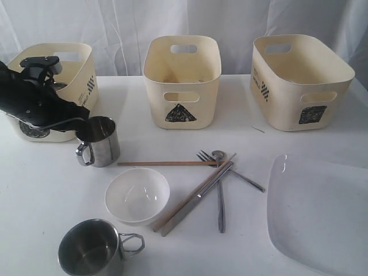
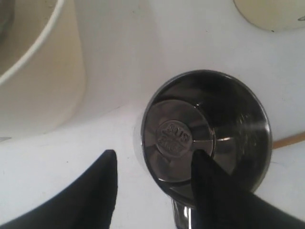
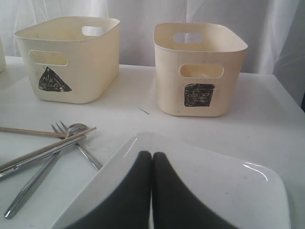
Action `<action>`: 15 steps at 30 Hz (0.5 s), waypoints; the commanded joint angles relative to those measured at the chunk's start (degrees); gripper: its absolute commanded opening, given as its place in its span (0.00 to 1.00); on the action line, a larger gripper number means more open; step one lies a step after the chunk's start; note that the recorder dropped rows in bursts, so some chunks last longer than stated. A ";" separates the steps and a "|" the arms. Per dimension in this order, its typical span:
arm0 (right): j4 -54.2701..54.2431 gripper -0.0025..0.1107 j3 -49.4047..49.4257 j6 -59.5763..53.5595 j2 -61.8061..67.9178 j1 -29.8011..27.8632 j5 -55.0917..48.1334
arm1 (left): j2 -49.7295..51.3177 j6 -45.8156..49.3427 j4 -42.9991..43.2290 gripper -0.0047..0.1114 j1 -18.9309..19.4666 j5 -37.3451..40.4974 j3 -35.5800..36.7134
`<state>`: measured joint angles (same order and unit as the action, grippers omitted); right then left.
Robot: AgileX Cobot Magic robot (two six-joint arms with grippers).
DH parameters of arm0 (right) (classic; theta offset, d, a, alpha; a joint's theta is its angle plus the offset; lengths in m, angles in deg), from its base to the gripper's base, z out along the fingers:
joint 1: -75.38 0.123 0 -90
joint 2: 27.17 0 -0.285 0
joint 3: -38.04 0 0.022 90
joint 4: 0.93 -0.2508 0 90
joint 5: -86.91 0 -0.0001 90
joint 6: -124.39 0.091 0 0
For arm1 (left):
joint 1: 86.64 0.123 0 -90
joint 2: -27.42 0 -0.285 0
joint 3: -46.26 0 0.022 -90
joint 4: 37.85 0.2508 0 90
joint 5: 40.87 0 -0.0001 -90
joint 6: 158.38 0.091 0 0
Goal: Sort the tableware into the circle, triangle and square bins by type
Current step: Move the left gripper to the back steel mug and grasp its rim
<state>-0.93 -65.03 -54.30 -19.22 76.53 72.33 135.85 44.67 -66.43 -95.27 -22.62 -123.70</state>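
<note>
My left gripper grabs the steel handled mug by its rim (image 1: 98, 122) (image 2: 155, 183) next, to sort the mug into the circle bin.
A steel handled mug (image 1: 99, 141) stands in front of the circle bin (image 1: 75, 75). My left gripper (image 1: 80, 123) is open at the mug's rim. In the left wrist view one finger (image 2: 212, 186) hangs over the inside of the mug (image 2: 205, 124) and the other finger (image 2: 97, 186) stays outside the wall, near the handle. A second steel mug (image 1: 92, 250) and a white bowl (image 1: 137, 195) stand nearer the front. Chopsticks, a fork and a spoon (image 1: 213, 178) lie crossed in the middle. My right gripper (image 3: 151, 155) is shut and empty above the white square plate (image 3: 228, 191).
The triangle bin (image 1: 181, 80) stands at the back centre and the square bin (image 1: 299, 80) at the back right. The plate (image 1: 322, 213) fills the front right corner. The circle bin's wall (image 2: 38, 71) is close beside the left gripper. White curtain behind.
</note>
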 commanded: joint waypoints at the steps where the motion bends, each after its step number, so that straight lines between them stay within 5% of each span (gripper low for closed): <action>1: 0.00 0.02 0.29 0.00 -0.17 0.14 0.45 | 1.36 -0.08 -1.13 0.50 -0.80 -0.65 0.41; 10: 0.00 0.02 0.29 0.00 -0.17 0.14 0.45 | 4.42 0.14 -0.97 0.46 -4.11 -6.76 0.41; 15: 0.00 0.02 0.29 0.00 -0.17 0.14 0.45 | 4.90 0.26 1.36 0.23 -4.11 -7.14 0.41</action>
<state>-0.93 -65.03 -54.30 -19.22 76.53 72.33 140.69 44.79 -65.81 -99.15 -30.01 -123.70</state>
